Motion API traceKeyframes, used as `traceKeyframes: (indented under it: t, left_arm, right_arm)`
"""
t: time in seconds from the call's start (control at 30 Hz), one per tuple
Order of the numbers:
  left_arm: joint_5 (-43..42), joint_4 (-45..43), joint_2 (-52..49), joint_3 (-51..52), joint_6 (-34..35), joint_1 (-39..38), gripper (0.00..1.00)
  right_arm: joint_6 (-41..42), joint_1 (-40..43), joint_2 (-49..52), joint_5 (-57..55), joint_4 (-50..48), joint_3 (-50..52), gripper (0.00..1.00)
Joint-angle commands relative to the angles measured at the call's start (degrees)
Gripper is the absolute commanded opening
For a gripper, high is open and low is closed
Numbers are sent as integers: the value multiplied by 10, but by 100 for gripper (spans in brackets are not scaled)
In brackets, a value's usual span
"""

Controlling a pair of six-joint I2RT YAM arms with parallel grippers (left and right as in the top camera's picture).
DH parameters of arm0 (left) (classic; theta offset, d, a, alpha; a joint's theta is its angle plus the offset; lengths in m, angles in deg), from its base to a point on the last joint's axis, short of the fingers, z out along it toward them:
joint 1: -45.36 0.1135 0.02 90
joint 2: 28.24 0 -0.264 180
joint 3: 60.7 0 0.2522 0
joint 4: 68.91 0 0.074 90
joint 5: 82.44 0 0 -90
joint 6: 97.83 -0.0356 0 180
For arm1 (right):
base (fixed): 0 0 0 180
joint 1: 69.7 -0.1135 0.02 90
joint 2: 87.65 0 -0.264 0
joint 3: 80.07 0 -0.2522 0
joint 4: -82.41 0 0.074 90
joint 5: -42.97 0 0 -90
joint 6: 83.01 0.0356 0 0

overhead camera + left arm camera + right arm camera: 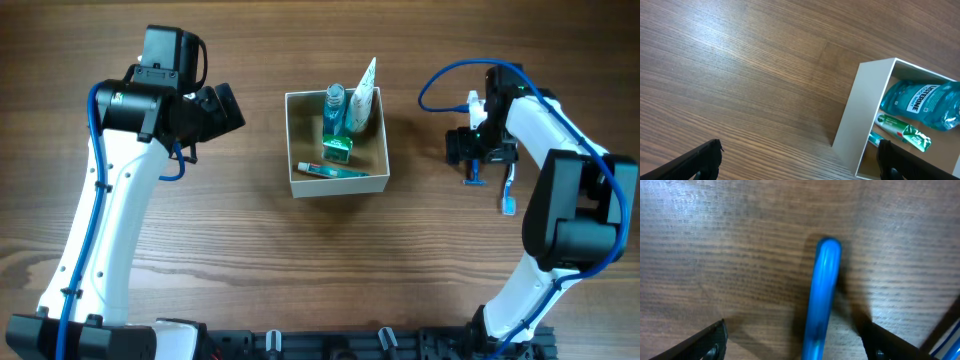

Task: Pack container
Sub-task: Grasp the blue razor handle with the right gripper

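My right gripper should close and would hold the blue handle: its fingers nearly meet their tabletop shadows in the right wrist view.
The container (337,183) is a cream-walled open box at the table's middle. It holds a blue mouthwash bottle (333,110), a white tube (362,98), a green-and-white carton (337,148) and a green toothpaste tube (330,171). The left wrist view shows its left wall (865,110) and the bottle (920,102). My left gripper (232,110) (800,155) is open and empty just left of the box. My right gripper (478,160) (795,335) is open, low over the table, with a blue stick-shaped handle (822,290) (473,176) lying between its fingers.
A blue-and-white toothbrush (508,190) lies on the wood table just right of my right gripper. The right arm's blue cable (445,75) loops above it. The arm bases stand along the front edge.
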Motion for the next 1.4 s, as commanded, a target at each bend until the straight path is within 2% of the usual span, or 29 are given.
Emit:
traceKeyframes:
  t: [0.0, 0.07, 0.13, 0.33, 0.5, 0.63, 0.9, 1.03, 1.1, 1.37]
  left_arm:
    - [-9, 1, 5, -4, 1, 3, 100]
    - [-9, 1, 5, -4, 1, 3, 100]
    - [-9, 2, 5, -4, 1, 3, 100]
    - [-9, 2, 5, -4, 1, 3, 100]
    - [-9, 2, 5, -4, 1, 3, 100]
    - [-9, 2, 5, -4, 1, 3, 100]
    - [-9, 2, 5, -4, 1, 3, 100]
    - [-9, 2, 5, -4, 1, 3, 100]
    - [-9, 2, 5, -4, 1, 3, 100]
    - [-9, 3, 5, -4, 1, 3, 100]
  right_arm:
    - [-12, 0, 21, 5, -12, 1, 88]
    - [-11, 0, 21, 5, -14, 1, 86]
    - [-7, 0, 21, 5, -14, 1, 80]
    - [-5, 0, 21, 5, -9, 1, 51]
    - [-5, 0, 21, 5, -8, 1, 36]
    - [-5, 0, 21, 5, -9, 1, 30]
    - [-3, 0, 21, 5, -10, 1, 11]
    - [11, 0, 21, 5, -14, 1, 9]
    - [24, 0, 20, 5, -16, 0, 4]
    - [63, -2, -42, 18, -13, -14, 4]
